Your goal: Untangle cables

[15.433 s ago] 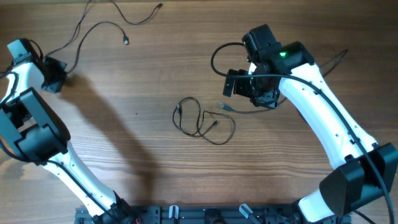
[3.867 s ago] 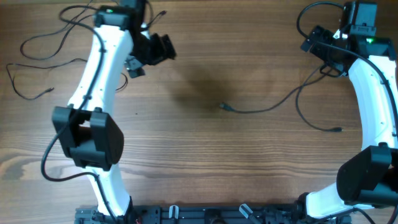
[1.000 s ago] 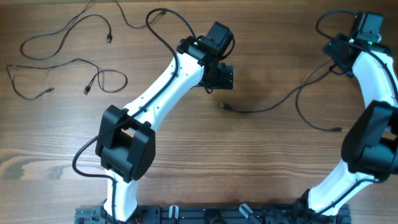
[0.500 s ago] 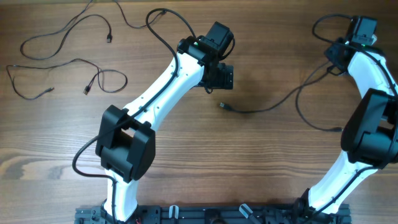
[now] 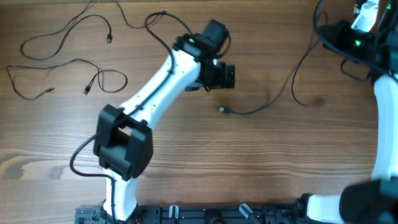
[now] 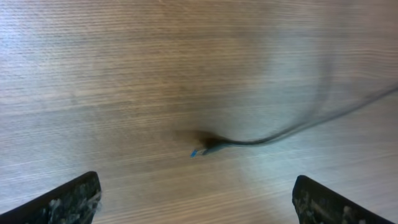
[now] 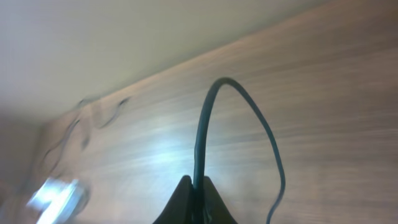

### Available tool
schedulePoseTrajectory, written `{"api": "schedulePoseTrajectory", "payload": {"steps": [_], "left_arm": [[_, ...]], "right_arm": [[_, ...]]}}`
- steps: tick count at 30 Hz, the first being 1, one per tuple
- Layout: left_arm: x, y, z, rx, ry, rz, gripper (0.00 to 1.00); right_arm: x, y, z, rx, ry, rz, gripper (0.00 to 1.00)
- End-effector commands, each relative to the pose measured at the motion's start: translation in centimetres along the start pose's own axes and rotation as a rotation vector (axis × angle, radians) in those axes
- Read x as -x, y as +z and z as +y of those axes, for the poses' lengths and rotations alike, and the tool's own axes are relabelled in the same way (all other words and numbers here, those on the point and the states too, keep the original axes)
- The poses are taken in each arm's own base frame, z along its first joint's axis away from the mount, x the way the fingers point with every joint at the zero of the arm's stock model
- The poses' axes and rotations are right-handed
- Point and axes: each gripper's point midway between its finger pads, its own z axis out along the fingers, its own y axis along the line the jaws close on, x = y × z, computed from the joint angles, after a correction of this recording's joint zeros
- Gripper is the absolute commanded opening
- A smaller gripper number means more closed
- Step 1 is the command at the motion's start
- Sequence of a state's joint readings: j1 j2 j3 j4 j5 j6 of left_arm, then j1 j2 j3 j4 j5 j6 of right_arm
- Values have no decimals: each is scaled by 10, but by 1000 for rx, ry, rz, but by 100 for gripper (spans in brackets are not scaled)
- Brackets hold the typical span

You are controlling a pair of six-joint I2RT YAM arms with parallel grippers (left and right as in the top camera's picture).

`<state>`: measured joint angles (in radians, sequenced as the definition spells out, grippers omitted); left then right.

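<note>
The left gripper grips the thin black cable along its body next, away from the plug end. The cable then trails free to be laid apart untangled.
One thin black cable [image 5: 273,99] runs from its small plug end [image 5: 222,110] at mid-table to the right and up toward the far right corner. My right gripper [image 5: 341,36] holds it there. In the right wrist view the right gripper [image 7: 198,194] is shut on this cable [image 7: 202,134], which arches up and falls back down to the right. My left gripper [image 5: 219,76] hovers just behind the plug end, open. In the left wrist view the plug end [image 6: 198,151] lies on the wood ahead of the left gripper [image 6: 199,208], whose fingertips [image 6: 74,198] stand wide apart with nothing between them.
Other thin black cables [image 5: 68,62] lie spread over the far left of the table, one with a plug [image 5: 86,91] and another near the back edge [image 5: 134,22]. The left arm [image 5: 155,81] stretches diagonally over the table's middle. The arm bases sit along the front edge.
The right gripper has shut on the cable and risen toward the far right corner, pulling the slack off the right side of the table. The left gripper has opened, risen and moved from the far left to mid-table.
</note>
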<state>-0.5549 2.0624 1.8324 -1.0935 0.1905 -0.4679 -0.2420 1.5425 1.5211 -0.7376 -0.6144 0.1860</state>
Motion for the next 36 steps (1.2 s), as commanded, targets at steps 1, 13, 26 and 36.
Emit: {"api": "schedulePoseTrajectory", "payload": {"steps": [1,13,26,36], "left_arm": [[33,-93,-7,-378,-142,-42,100],[14,-228,-11,-985,-558,310,100],[11,-217,-20,-933,-554,304,67],[26,-203,-10,-844,-650,235,31]], "right_arm": [[-31,-12,65,218,-228,86,4],[-125,18,231,599,-572,229,4],[-123,23,242,569,-536,207,4],[-131,22,251,587,-552,220,4]]}}
